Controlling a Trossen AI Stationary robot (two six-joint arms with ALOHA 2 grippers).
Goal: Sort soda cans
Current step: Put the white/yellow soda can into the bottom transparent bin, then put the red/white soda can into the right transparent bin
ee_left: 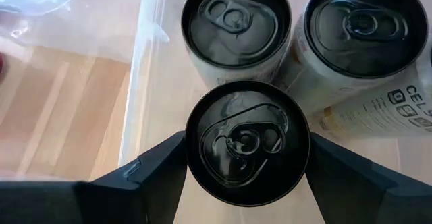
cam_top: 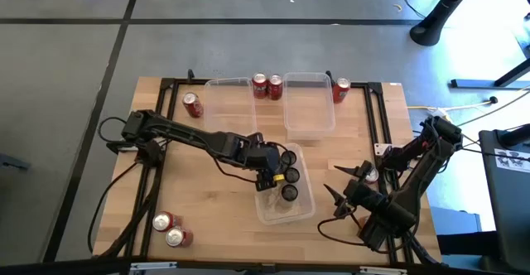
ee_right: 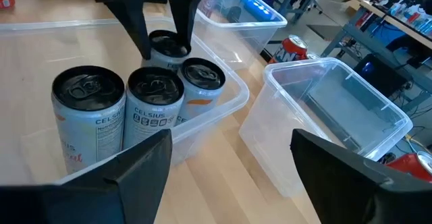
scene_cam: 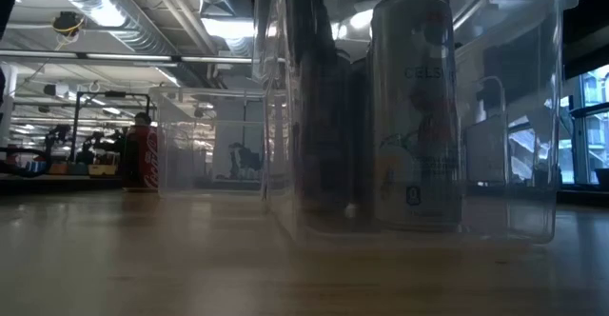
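Observation:
The can stands in the near bin [ee_left: 158,102], level with its neighbours; my left gripper should release it.
In the high view, a clear near bin [cam_top: 302,213] at the table's middle holds several dark-topped soda cans [ee_right: 156,102], standing upright. My left gripper [cam_top: 284,174] reaches into this bin from the left and is shut on one more dark-topped can [ee_left: 246,143], next to two of the standing cans [ee_left: 236,25]. My right gripper [cam_top: 339,199] waits open to the right of the bin and holds nothing. Red cans stand between the two far bins [cam_top: 267,87] and by the far right bin [cam_top: 340,90]. My left gripper pinches the dark-topped can between its two fingers, on opposite sides of the can's wall just below the rim [ee_left: 191,158]. The fingers [ee_right: 138,28] come slanting down from above. The can stands upright inside the bin. Other cans hide whether its base rests on the bin's floor.
Two clear bins [cam_top: 230,101] [cam_top: 309,109] stand at the far edge. One red can [cam_top: 192,105] stands at the far left, and two more red cans [cam_top: 170,229] stand at the near left corner. Bare wood shows between the bins and at the left.

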